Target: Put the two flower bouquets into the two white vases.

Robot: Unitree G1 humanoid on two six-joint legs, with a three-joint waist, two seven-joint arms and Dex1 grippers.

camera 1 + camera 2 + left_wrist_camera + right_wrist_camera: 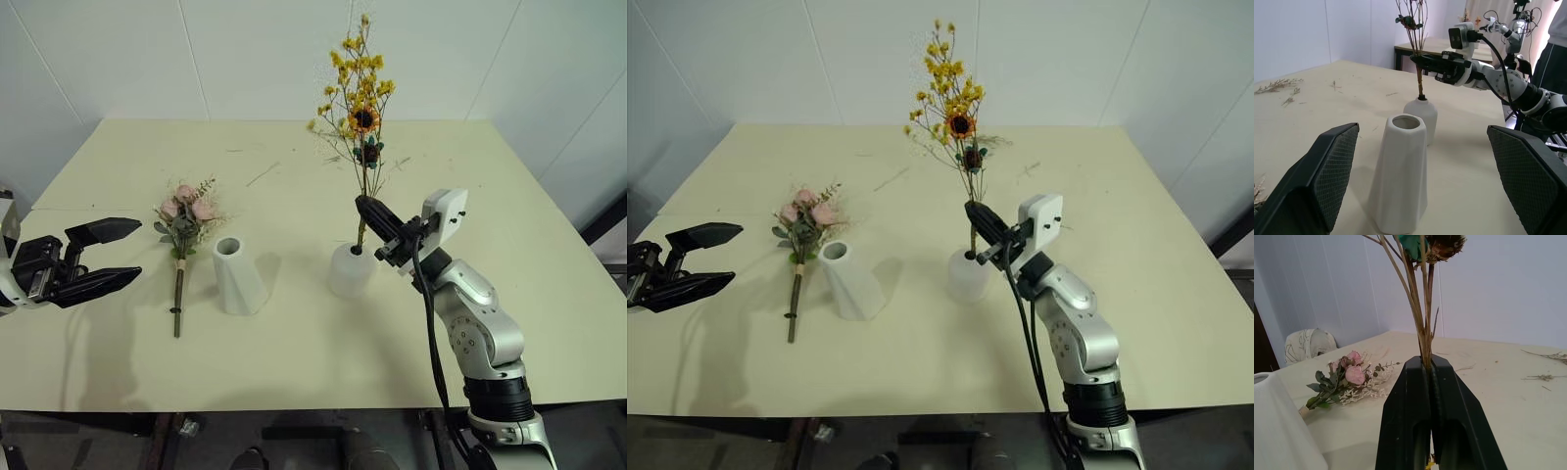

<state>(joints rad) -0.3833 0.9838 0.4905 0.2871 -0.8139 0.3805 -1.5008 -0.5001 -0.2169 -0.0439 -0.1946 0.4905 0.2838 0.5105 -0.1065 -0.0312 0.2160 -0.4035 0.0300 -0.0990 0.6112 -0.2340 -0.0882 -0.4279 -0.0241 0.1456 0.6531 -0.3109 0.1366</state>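
Observation:
The rose bouquet's head has delicate pink petals and thin sprigs that spread out, so the left gripper needs to grab the bouquet by its bound stems next.
The thin bouquet with yellow blossoms and a small sunflower stands upright, its stems reaching down into the top hole of the short rounded white vase. My right gripper is shut on those stems just above the vase. The rose bouquet lies flat on the table, stem toward me, left of the tall faceted white vase, which stands empty. My left gripper hovers open at the table's left edge, apart from both; in its wrist view the faceted vase sits between its fingers' line of sight.
The pale table has loose dried twig scraps near its far middle. White walls close the back. Bare tabletop stretches in front of the vases and to the right.

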